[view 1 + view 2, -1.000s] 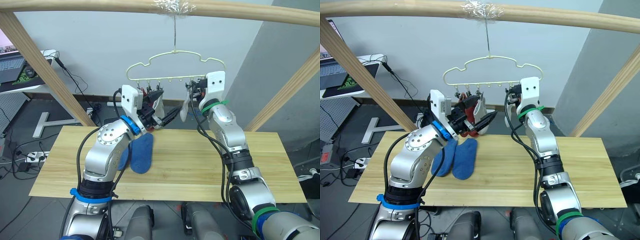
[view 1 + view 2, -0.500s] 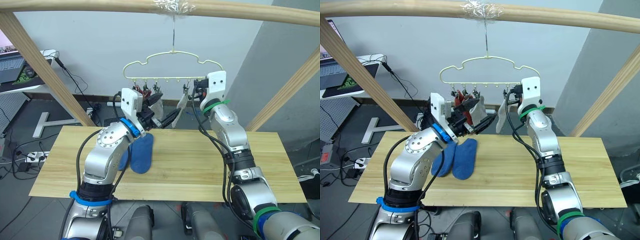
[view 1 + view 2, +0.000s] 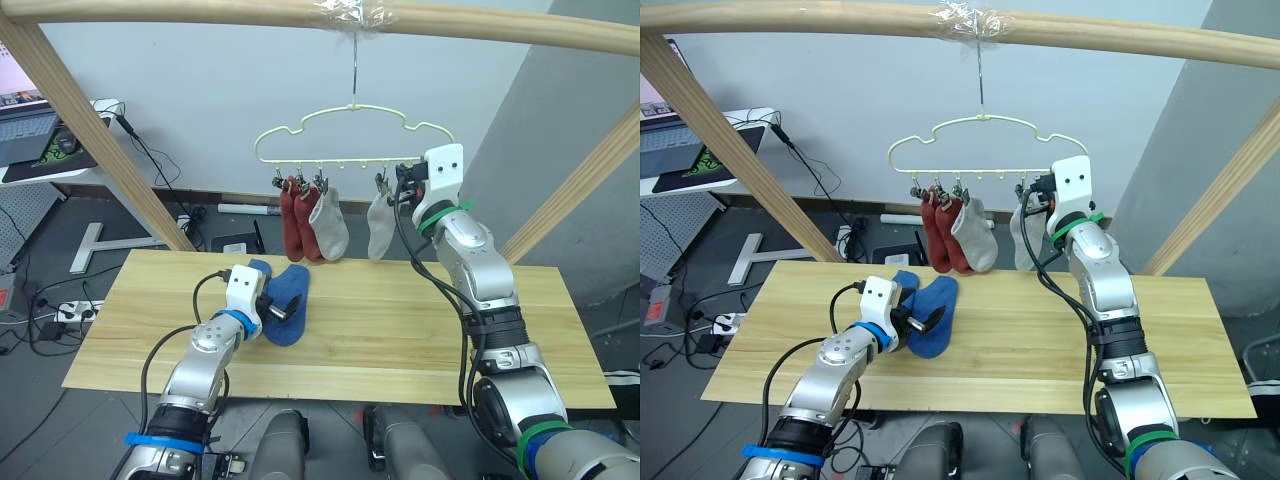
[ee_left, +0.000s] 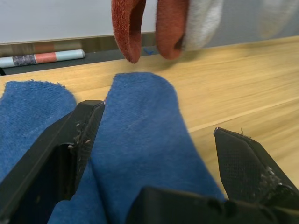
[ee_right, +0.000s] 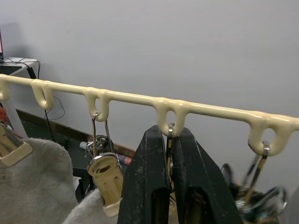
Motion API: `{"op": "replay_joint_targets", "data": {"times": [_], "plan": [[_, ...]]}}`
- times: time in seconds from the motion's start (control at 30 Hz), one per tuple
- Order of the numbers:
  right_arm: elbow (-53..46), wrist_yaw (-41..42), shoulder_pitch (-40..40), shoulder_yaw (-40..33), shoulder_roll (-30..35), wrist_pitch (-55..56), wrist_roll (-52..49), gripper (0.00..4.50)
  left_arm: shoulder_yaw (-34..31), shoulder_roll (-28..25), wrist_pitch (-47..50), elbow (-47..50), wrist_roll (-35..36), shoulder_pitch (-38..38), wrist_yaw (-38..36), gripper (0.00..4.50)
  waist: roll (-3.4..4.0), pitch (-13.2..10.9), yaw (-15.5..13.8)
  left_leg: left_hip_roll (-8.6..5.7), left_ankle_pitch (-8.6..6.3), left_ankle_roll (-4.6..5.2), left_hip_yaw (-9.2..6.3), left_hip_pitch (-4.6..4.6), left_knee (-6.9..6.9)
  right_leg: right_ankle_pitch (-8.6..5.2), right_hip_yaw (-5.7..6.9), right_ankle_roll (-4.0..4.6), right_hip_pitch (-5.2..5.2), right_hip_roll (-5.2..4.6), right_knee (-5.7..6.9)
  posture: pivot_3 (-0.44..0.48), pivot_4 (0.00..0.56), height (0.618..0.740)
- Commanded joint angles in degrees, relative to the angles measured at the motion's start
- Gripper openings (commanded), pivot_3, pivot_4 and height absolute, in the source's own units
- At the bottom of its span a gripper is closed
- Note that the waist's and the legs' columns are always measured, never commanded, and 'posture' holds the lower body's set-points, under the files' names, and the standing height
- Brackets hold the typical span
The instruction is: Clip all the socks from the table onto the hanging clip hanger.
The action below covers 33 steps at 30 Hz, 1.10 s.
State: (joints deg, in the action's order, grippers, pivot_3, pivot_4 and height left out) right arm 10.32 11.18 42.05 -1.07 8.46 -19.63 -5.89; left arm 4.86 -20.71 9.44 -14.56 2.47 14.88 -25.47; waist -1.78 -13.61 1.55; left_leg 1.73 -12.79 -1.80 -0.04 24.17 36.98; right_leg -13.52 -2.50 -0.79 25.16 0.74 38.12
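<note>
My left gripper grabs the nearer blue sock by its cuff end (image 3: 296, 273) next, to hang the sock from a clip of the cream hanger (image 3: 350, 135).
The cream clip hanger (image 3: 350, 135) hangs from the top bar. Two rust red socks (image 3: 295, 222) and a light grey sock (image 3: 329, 226) are clipped at its left, and another grey sock (image 3: 380, 226) further right. Two blue socks (image 3: 286, 292) lie side by side on the table (image 3: 420, 320). My left gripper (image 3: 283, 311) is low over the table, open, its fingers (image 4: 70, 140) straddling the nearer blue sock (image 4: 140, 135). My right gripper (image 3: 402, 190) is up at the hanger's bottom bar, shut on a metal clip (image 5: 170, 135) beside the right grey sock.
A thick wooden bar (image 3: 200, 12) runs overhead, with slanted wooden posts at the left (image 3: 90, 130) and right (image 3: 575, 185). A white desk with a laptop (image 3: 30, 140) stands far left behind the table. Cables lie on the floor behind.
My left arm has come down from the hanger to the blue socks on the table, leaving a grey sock hanging clipped. My right gripper stays at the hanger.
</note>
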Motion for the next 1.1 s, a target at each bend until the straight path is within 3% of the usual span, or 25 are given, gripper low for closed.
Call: {"op": "replay_joint_targets", "data": {"times": [0.03,0.3,0.57,0.67,1.1], "plan": [[-3.58,-0.04,0.02,-0.56,-0.02,-0.89,-0.69,0.01,1.86,2.16,-5.67,-8.02,-2.57,3.14,0.80,4.32,0.00,0.00,0.02,0.01,0.00,0.00,0.01,0.00,0.00,0.00,0.01,0.00,0.01,0.00,0.00,-0.011,0.231,0.740],[-4.41,-0.16,-0.10,-0.80,0.35,-1.84,-0.36,0.01,2.38,3.34,-11.33,-19.30,-5.82,8.89,2.78,4.32,0.00,0.00,0.22,0.07,0.00,0.00,-0.05,0.05,-0.04,0.14,0.06,0.22,0.05,0.00,0.00,-0.026,0.229,0.740],[-5.07,-0.32,-0.50,-1.06,0.82,-2.74,-0.33,0.01,2.62,3.38,-9.52,-25.75,-8.10,10.93,3.71,4.32,-0.01,0.01,0.32,0.01,0.00,0.00,0.00,0.05,-0.02,0.15,0.04,0.19,0.03,0.05,0.00,-0.038,0.235,0.740],[-4.69,-0.29,-0.34,-1.14,0.99,-2.90,-0.27,0.00,1.56,4.13,-7.31,-25.68,-6.52,10.80,2.82,3.73,-0.01,0.01,0.34,0.02,0.00,0.00,-0.01,0.02,-0.01,0.14,0.04,0.18,0.02,0.05,0.02,-0.038,0.236,0.740],[-1.29,-0.60,2.66,-4.11,1.93,-3.59,-2.13,0.00,2.01,6.35,-3.31,-20.91,-3.95,8.17,-2.73,0.02,-0.02,0.02,0.29,0.02,0.00,0.00,0.01,-0.17,-0.01,0.00,0.01,-0.05,-0.16,0.06,0.04,-0.038,0.235,0.740]]}}
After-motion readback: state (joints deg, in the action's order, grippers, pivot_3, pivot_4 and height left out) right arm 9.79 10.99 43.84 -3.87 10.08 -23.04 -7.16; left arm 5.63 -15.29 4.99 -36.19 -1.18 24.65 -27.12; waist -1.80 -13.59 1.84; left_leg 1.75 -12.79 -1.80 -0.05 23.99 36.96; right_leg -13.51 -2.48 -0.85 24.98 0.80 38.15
